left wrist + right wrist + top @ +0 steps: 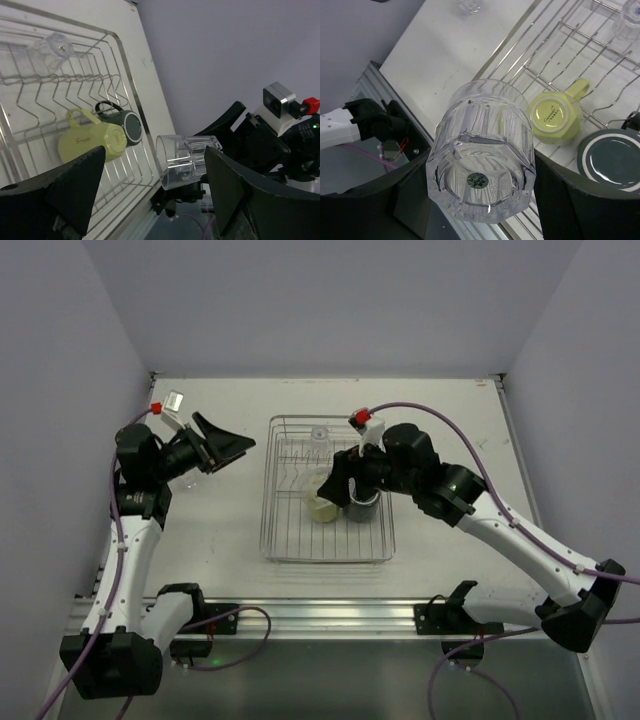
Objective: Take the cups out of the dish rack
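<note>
Next, my left gripper grabs the held clear tumbler's open rim (309,483) (164,162), which leaves the tumbler's base free to stack into the standing tumbler.
The silver wire dish rack (272,530) sits mid-table. In it lie a pale yellow cup (322,503), a dark mug (364,510) beside it, and a clear tumbler (319,437) at the far end. My right gripper (345,488) is over the rack, shut on another clear tumbler (480,150) held up with its base toward the camera. That tumbler also shows in the left wrist view (185,157). My left gripper (232,447) is open and empty, left of the rack and pointing at it. A third clear tumbler (467,5) stands on the table left of the rack.
A metal rail (320,615) runs along the table's near edge, with cables and both arm bases on it. Grey walls close in the left, back and right sides. The rack's upright prongs (60,95) stand between the far tumbler and the yellow cup.
</note>
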Motion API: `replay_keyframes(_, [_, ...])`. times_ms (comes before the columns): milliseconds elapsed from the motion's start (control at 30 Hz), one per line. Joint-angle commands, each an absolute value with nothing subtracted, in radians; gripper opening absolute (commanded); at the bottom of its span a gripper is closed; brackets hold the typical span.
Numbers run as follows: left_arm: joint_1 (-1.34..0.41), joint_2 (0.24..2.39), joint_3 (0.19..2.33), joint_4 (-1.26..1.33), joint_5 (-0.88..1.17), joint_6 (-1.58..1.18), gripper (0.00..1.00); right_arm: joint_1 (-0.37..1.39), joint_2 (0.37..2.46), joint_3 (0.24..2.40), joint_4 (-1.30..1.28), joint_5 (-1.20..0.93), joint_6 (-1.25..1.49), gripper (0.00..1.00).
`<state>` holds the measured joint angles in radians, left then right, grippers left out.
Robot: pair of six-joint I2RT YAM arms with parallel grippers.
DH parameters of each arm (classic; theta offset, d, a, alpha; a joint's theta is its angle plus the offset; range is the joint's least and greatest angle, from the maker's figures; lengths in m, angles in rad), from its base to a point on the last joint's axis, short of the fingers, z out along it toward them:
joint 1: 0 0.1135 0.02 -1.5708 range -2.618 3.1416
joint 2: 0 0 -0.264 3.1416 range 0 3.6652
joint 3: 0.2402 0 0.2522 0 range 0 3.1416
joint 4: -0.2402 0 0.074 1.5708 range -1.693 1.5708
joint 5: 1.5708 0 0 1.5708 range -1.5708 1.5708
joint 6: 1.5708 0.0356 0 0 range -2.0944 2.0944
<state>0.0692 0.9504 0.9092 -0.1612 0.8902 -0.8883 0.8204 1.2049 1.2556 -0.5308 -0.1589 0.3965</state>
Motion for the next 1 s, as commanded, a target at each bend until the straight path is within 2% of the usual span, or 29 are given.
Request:
replay_keyframes(0, [0.074,0.907,0.789,0.158,1.054,-1.224,0.84,0.808,1.114,1.175,-0.284,-0.324,0.402,0.0])
replay_keyframes(500, [-0.02,0.87,0.677,0.186,1.126,-1.388,0.88,0.81,1.127,1.1,-0.054,-0.494,0.356,0.0])
replay_keyframes(800, [-0.126,0.885,0.585,0.452,1.12,-1.581,0.87,0.808,1.187,1.101,0.04,-0.572,0.351,0.0])
replay_keyframes(967, [-0.153,0.885,0.589,0.491,1.109,-1.627,0.87,0.81,1.236,1.118,0.072,-0.607,0.353,0.0])
